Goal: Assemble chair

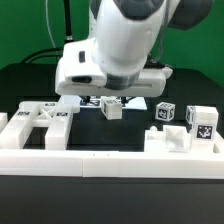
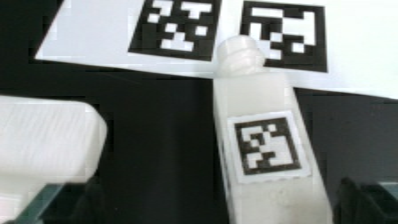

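Note:
My gripper grabs the white chair bar by its blunt end (image 1: 113,113) (image 2: 283,204) next, so the bar's rounded tip stays free to join the white chair piece.
A long white chair bar (image 2: 263,130) with one square tag lies on the black table. Its far end rests against the marker board (image 2: 196,35). My gripper (image 2: 210,208) is open right above the bar's near end, with one dark finger (image 2: 50,205) on each side and nothing held. In the exterior view the gripper (image 1: 112,100) hangs low over this bar (image 1: 112,110) at the table's middle. A flat cross-braced chair panel (image 1: 45,120) lies at the exterior view's left. Two tagged blocks (image 1: 163,113) (image 1: 200,122) stand at its right.
Beside the bar lies a chunky white piece (image 2: 45,135). A long plain white rail (image 1: 110,165) runs along the front of the table, with a white chair piece (image 1: 167,140) standing just behind it. The marker board (image 1: 135,101) shows below the arm's body.

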### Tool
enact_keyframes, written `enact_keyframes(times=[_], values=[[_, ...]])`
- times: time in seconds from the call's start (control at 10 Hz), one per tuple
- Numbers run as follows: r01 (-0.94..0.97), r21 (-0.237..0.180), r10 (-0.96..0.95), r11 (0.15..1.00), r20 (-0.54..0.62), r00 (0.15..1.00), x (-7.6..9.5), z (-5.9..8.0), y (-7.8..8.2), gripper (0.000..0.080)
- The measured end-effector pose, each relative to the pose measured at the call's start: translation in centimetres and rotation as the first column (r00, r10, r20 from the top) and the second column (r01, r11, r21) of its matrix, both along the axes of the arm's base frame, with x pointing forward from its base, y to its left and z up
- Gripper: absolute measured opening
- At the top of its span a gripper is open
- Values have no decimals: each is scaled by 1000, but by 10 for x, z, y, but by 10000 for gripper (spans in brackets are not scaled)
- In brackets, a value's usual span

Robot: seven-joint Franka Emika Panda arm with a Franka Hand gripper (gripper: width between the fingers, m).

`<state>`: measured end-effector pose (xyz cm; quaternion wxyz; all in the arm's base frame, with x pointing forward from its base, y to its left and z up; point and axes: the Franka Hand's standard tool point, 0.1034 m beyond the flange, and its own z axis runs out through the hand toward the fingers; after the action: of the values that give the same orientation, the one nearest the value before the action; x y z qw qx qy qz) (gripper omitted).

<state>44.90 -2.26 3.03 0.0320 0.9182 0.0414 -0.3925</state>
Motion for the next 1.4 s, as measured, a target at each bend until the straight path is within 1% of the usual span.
enact_keyframes(times=[0.1,0.2,0.3,0.4,0.5,0.6,0.8,0.9,1.1,1.3,1.4], values=[[0,-5,0,1000,-34,999,2,-2,0,649],[15,-6,-15,1000,-138,990,-7,5,4,649],[26,-8,-28,1000,-254,967,-5,11,6,649],[28,0,-27,1000,-275,961,5,7,6,649],[24,-3,-24,1000,-255,967,8,4,4,649],[29,-2,-29,1000,-256,966,7,5,5,649],[54,26,-46,998,-249,967,8,3,13,649],[53,29,-44,998,-233,971,9,1,16,649],[51,28,-44,998,-216,975,5,-7,15,649],[50,23,-44,998,-209,977,1,-18,14,649],[52,18,-47,998,-210,977,0,-19,14,649]])
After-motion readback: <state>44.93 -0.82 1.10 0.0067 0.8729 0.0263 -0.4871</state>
